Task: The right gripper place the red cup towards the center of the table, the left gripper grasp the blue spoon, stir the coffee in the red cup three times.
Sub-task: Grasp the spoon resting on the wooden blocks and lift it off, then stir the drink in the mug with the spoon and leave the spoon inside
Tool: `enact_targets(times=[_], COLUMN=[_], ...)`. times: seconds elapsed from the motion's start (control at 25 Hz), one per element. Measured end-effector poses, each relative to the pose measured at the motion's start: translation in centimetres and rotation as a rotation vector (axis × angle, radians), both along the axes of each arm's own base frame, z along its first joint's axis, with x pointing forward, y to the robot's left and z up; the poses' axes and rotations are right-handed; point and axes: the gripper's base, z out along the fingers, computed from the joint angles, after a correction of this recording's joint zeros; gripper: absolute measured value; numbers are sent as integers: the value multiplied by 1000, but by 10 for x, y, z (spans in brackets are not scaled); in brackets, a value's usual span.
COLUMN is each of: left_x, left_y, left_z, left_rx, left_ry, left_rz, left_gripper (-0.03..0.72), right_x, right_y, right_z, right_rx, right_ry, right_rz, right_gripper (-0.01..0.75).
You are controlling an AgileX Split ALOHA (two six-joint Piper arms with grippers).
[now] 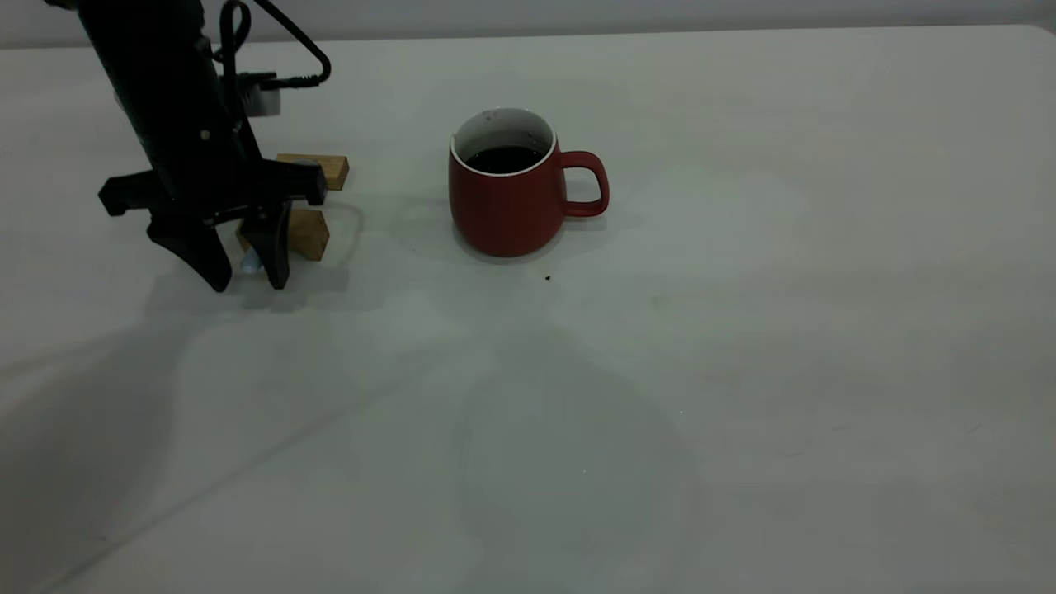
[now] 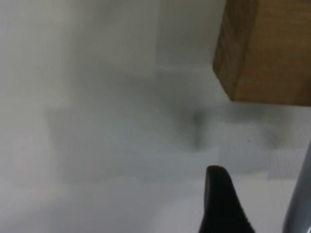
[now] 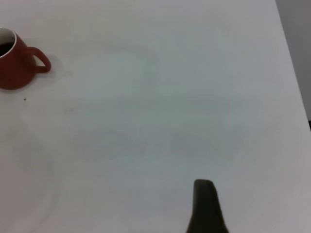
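The blue spoon's handle has my fingers reaching down beside it, near the wooden block, so my left gripper needs to close. Closing now would hold the spoon.
The red cup (image 1: 507,202) stands upright near the middle of the table (image 1: 742,371), with its handle toward the right side and dark coffee (image 1: 505,158) inside. It also shows far off in the right wrist view as the cup (image 3: 14,63). My left gripper (image 1: 245,276) is low at the table's left, open, fingers pointing down. A pale tip of the blue spoon (image 1: 250,263) shows between them, close to one finger. A grey strip, likely the spoon (image 2: 300,194), runs beside the finger (image 2: 219,201). My right gripper (image 3: 257,218) is outside the exterior view, far from the cup, with one finger (image 3: 204,206) over bare table.
Two wooden blocks (image 1: 326,167) (image 1: 307,233) lie right behind the left gripper; one block (image 2: 267,48) fills a corner of the left wrist view. A tiny dark speck (image 1: 548,278) sits in front of the cup. The table's far edge (image 1: 577,29) runs along the back.
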Motion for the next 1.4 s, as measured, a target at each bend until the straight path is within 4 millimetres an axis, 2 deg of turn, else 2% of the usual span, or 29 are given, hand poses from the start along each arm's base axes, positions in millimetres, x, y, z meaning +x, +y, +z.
enact_targets(times=[0.4, 0.52, 0.64, 0.68, 0.76, 0.88, 1.04, 1.2, 1.4], left_x=[3, 4, 5, 5, 9, 15, 22, 18, 10], left_y=[0, -1, -1, -1, -2, -9, -24, -43, -66], left_z=[-2, -2, -1, -1, 4, 27, 84, 132, 158], left_rx=[-5, -6, -7, -7, -8, -14, -74, -246, -509], left_ry=[-35, -42, -48, -50, -53, -69, -131, -131, 60], left_rz=[2, 6, 7, 7, 6, 1, 91, 318, 674], left_gripper=[430, 345, 177, 143, 147, 146, 146, 146, 146], right_x=[0, 0, 0, 0, 0, 0, 0, 0, 0], right_y=[0, 0, 0, 0, 0, 0, 0, 0, 0], right_z=[0, 0, 0, 0, 0, 0, 0, 0, 0], right_rx=[0, 0, 0, 0, 0, 0, 0, 0, 0], right_ry=[0, 0, 0, 0, 0, 0, 0, 0, 0], right_rz=[0, 0, 0, 0, 0, 0, 0, 0, 0], right_gripper=[582, 582, 582, 582, 582, 582, 582, 582, 582])
